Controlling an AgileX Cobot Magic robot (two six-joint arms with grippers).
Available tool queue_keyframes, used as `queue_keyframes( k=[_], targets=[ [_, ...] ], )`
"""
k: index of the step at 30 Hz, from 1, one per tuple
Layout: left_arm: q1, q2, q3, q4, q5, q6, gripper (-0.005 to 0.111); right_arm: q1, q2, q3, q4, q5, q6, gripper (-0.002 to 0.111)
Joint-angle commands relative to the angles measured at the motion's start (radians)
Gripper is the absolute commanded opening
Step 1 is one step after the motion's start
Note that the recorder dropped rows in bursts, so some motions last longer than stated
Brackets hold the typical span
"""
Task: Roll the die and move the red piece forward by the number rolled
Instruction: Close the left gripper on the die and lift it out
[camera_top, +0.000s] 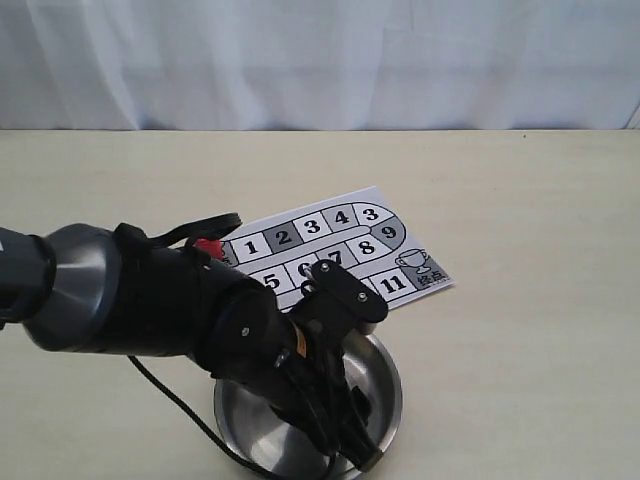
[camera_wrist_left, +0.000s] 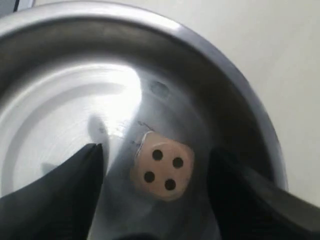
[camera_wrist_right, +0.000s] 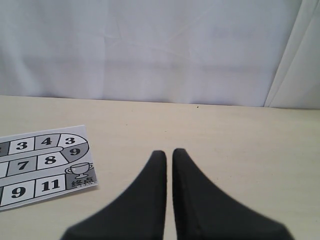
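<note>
Next, my left gripper grabs the die (camera_wrist_left: 162, 171) by its opposite sides, to roll for the red piece's move.
The die (camera_wrist_left: 162, 171), a light-tan cube showing four dark pips, lies at the bottom of the steel bowl (camera_wrist_left: 220, 65). My left gripper (camera_wrist_left: 155, 156) reaches down into the bowl (camera_top: 388, 372) and stands open, one dark finger on each side of the die with a gap to both. In the exterior view the arm hides the die. The red piece (camera_top: 207, 245) peeks out behind the left arm at the start end of the numbered board (camera_top: 345, 250). My right gripper (camera_wrist_right: 169, 153) is shut on nothing, held back out of the exterior view.
The bowl sits at the table's front edge, just in front of the board. The bulky left arm (camera_top: 150, 295) and its cable cover the board's left squares. A white curtain (camera_top: 320, 60) closes off the back of the table.
</note>
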Motion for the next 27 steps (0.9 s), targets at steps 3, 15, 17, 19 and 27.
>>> queue_keyframes(
  k=[3,15,17,19,27],
  targets=[
    [-0.001,0.047,-0.006,-0.015,-0.063,0.003,0.058,0.002,-0.005,0.003,0.000,0.000,-0.003,0.004],
    [-0.001,0.065,-0.006,-0.031,-0.072,0.003,0.035,0.002,-0.005,0.003,0.000,0.000,-0.003,0.004],
    [-0.001,0.065,-0.006,-0.031,-0.079,0.008,0.021,0.002,-0.005,0.003,0.000,0.000,-0.003,0.004],
    [-0.001,0.062,-0.006,-0.031,-0.088,0.011,0.010,0.002,-0.005,0.003,0.000,0.000,-0.003,0.004],
    [-0.001,-0.011,-0.006,0.005,-0.067,0.005,0.000,0.002,-0.005,0.003,0.000,0.000,-0.003,0.004]
  ],
)
